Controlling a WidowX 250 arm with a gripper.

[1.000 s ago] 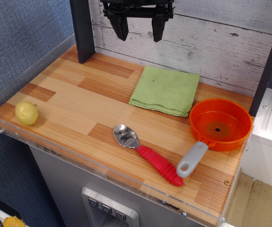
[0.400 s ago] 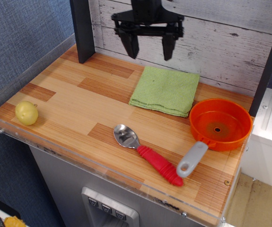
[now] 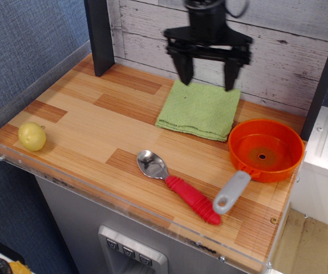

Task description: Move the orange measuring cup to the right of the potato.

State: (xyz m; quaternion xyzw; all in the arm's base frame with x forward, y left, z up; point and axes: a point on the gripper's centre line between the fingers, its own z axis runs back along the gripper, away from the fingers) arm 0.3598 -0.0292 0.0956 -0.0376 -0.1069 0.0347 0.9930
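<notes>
The gripper takes hold of the orange pan by its rim near the green cloth next, to set it beside the toy fruit (image 3: 32, 136).
The orange pan (image 3: 265, 149) sits at the right end of the wooden counter, its light-grey handle (image 3: 231, 192) pointing toward the front edge. The toy fruit (image 3: 32, 136), small and pale yellow-green, lies at the far left front corner. My black gripper (image 3: 207, 79) hangs open and empty above the back of the green cloth, up and left of the pan and far right of the toy fruit.
A folded green cloth (image 3: 199, 109) lies at the back middle. A metal spoon with a red handle (image 3: 178, 186) lies at the front between toy fruit and pan. A dark post (image 3: 98, 35) stands at back left. A clear acrylic rim (image 3: 124, 201) edges the counter.
The open gripper has moved right and downward, from the top of the view near the back wall to just above the green cloth. The objects have not moved.
</notes>
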